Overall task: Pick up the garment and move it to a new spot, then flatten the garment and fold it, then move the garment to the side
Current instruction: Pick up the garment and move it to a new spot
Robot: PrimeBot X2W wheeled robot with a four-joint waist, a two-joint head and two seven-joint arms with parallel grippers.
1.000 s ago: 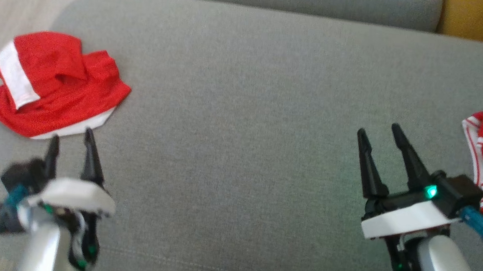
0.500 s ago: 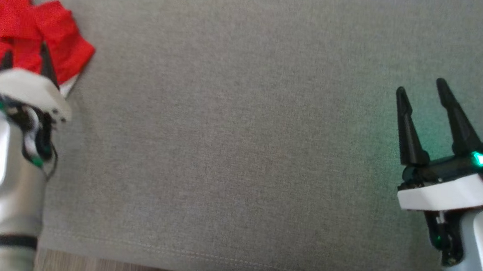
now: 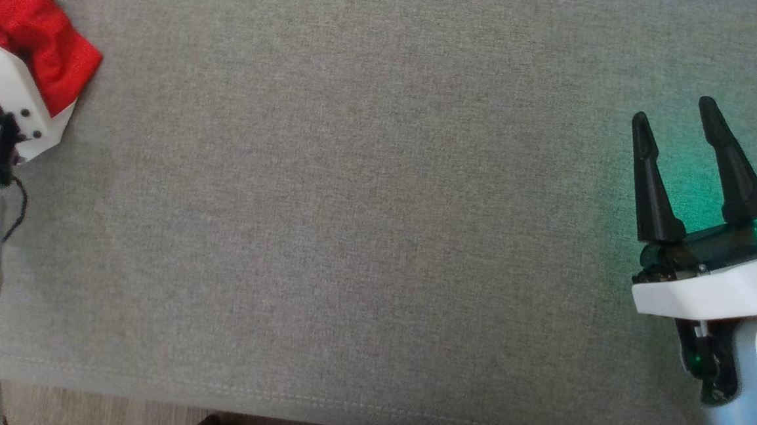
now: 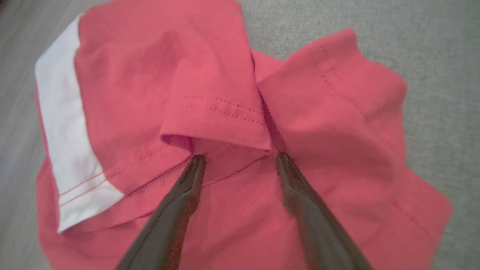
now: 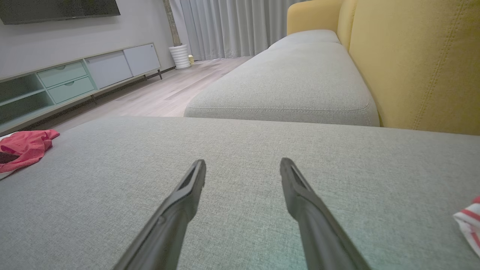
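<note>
The garment should be grabbed next with the left gripper by its raised hem fold (image 4: 231,135), which stands open while the rest of the cloth (image 4: 346,135) lies slack.
The garment (image 4: 210,93) is red with a white band and lies crumpled on the grey cushion; in the head view a corner of the garment (image 3: 40,47) shows at the top left. My left gripper (image 4: 240,157) hangs just above it, open, fingers spread over a folded hem, nothing between them. In the head view the left wrist housing (image 3: 4,104) covers part of the cloth. My right gripper (image 3: 676,119) stands open over bare cushion at the right, also seen in its own wrist view, right gripper (image 5: 243,165). From there the garment (image 5: 26,148) lies far left.
The grey sofa cushion (image 3: 366,205) spans the head view, its front seam near the bottom with wood floor below. A red-and-white striped cloth (image 5: 468,221) lies at the right edge. A yellow backrest (image 5: 420,60), a second cushion (image 5: 292,82) and a low cabinet (image 5: 75,75) stand beyond.
The head camera has tilted down and shifted, so the scene has slid up and left. My left arm has reached forward over the garment. Both grippers stayed open.
</note>
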